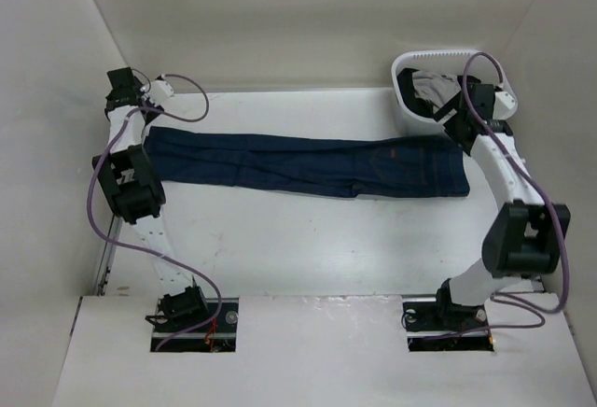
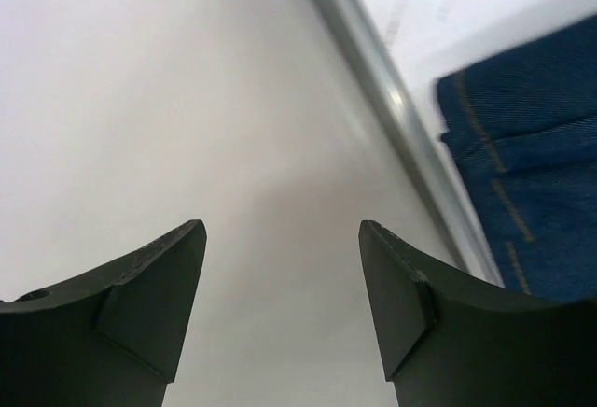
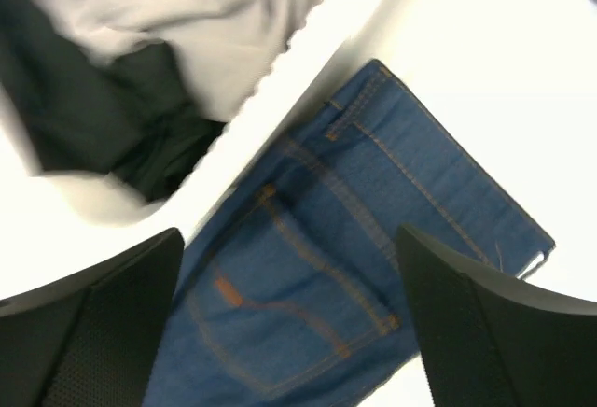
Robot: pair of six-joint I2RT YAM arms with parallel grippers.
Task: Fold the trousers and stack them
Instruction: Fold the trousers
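My right gripper needs to grab the trousers' waist end next, by its near edge beside the back pocket (image 3: 308, 304), so that the trousers can be pulled toward me, clear of the basket, for folding.
The dark navy trousers (image 1: 308, 164) lie flat across the table, folded lengthwise, leg ends at the left, waist at the right. My left gripper (image 1: 119, 90) hangs open and empty at the far left, above the leg ends; its wrist view shows the hem (image 2: 532, 174) at the right, beyond the fingers (image 2: 410, 304). My right gripper (image 1: 454, 110) hangs open and empty over the waist end; its wrist view shows the back pocket (image 3: 308, 304) between the jaws.
A white basket (image 1: 408, 106) stands at the back right holding a light grey garment (image 3: 187, 6) and a black garment (image 3: 103, 118). White walls enclose the table on three sides. A metal rail (image 2: 401, 118) runs along the left edge.
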